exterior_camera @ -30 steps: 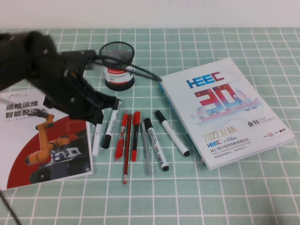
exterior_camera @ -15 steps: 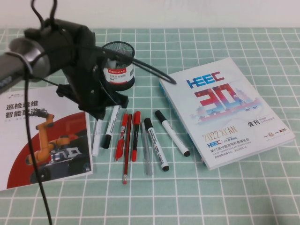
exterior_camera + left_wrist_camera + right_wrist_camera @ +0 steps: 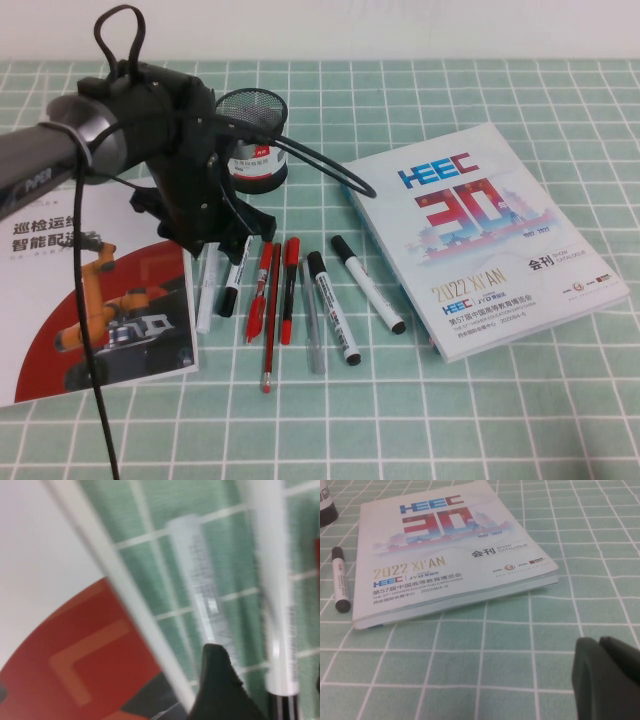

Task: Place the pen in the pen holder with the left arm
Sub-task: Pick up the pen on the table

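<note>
The white pen is outside the left gripper's fingers, and a black-capped marker is between them. The left gripper should line up with the white pen and lower about 4 cm before it closes.
The pen, slim and all white, lies leftmost in a row of pens on the green checked cloth, beside a white marker with a black cap. The pen holder, a black mesh cup with a white and red label, stands behind the row. My left gripper hangs low over the far ends of these two. In the left wrist view the left gripper is open, one finger right beside the pen, the marker between the jaws. My right gripper is shut and empty, low over the cloth.
A red and white brochure lies left of the pens. A thick HEEC catalogue lies to the right. Red pens, a grey pen and two more black-capped markers fill the row. The arm's cables loop past the holder.
The left arm has come down a little and is still moving, with its gripper low over the far ends of the white pen and the neighbouring marker. The pens have not moved.
</note>
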